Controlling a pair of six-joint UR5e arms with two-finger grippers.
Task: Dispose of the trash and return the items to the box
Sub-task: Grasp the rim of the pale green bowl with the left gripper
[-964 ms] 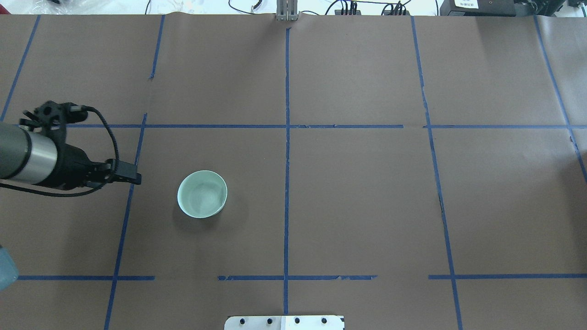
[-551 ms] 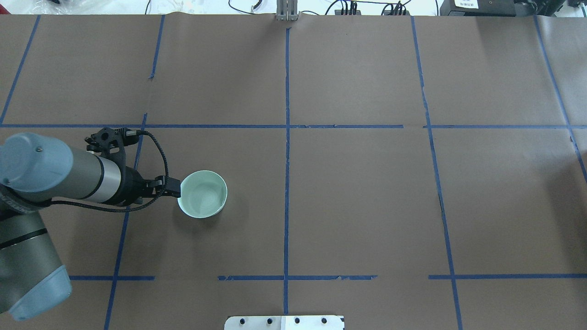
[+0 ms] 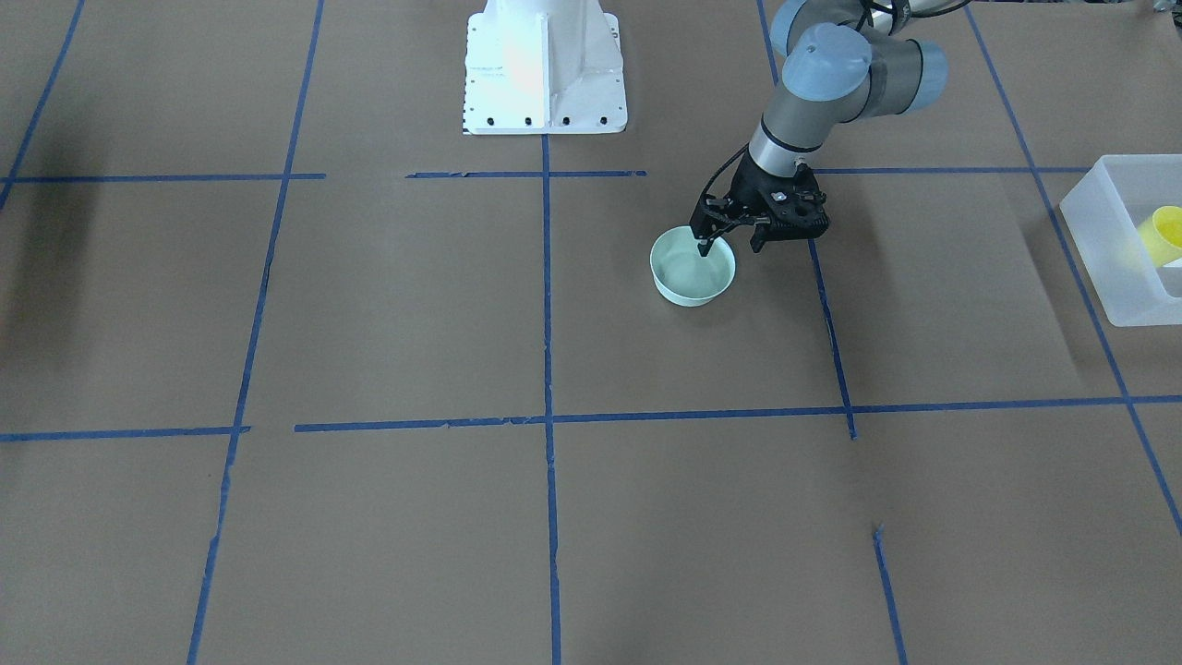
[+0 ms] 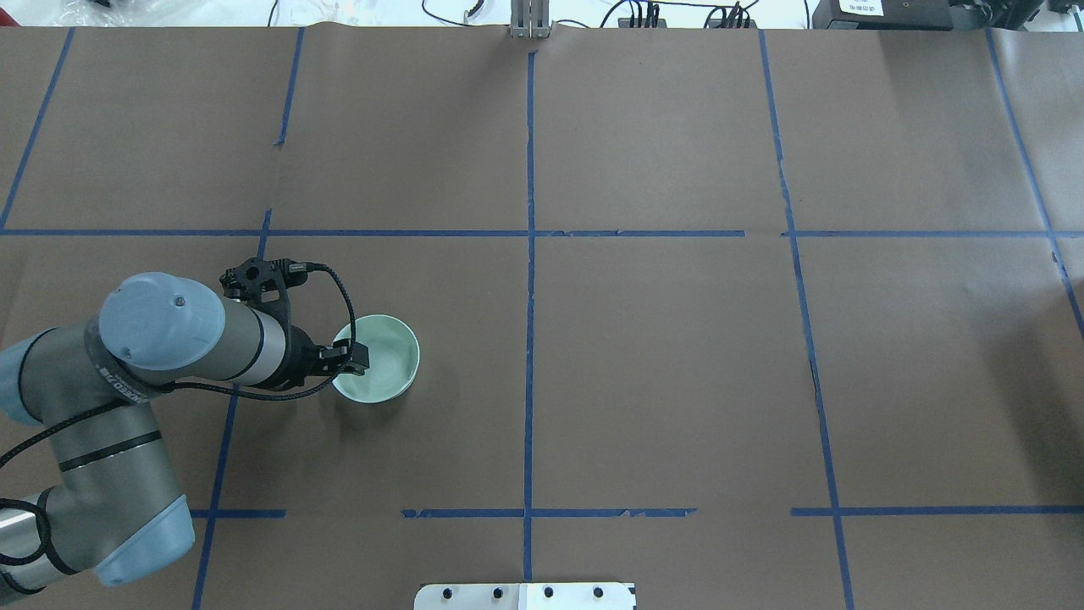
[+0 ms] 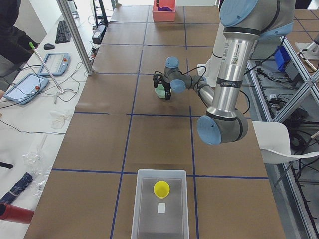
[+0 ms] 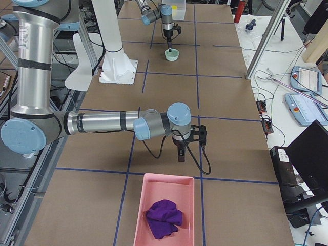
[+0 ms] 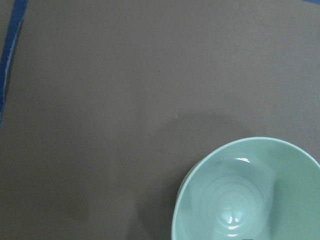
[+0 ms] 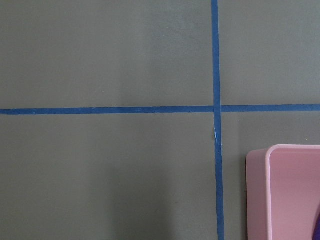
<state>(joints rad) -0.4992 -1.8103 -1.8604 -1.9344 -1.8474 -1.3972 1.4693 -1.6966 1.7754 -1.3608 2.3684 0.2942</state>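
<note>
My left gripper is to pick up the pale mint-green bowl next, and it should take the bowl by its rim (image 7: 181, 193) to put it back in the box.
The pale mint-green bowl (image 3: 688, 277) stands upright on the brown table; it also shows in the overhead view (image 4: 391, 363) and fills the lower right of the left wrist view (image 7: 250, 195). My left gripper (image 3: 729, 247) is open and straddles the bowl's rim, one finger inside and one outside; from overhead the gripper (image 4: 351, 356) is over the bowl's left edge. The yellow cup (image 3: 1165, 235) lies inside the frosted-white box (image 3: 1108, 268) on my far left. My right gripper (image 6: 180, 154) hangs near a pink tray; I cannot tell whether it is open or shut.
The pink tray (image 6: 164, 205) holds a purple cloth (image 6: 163, 218) at my far right; its corner shows in the right wrist view (image 8: 280, 190). The white robot base (image 3: 545, 65) stands at the table's near edge. Blue tape lines cross the table.
My left arm has swung right across the table to the bowl. Its gripper has gone from well left of the bowl to over the bowl's left rim. The bowl has not moved.
</note>
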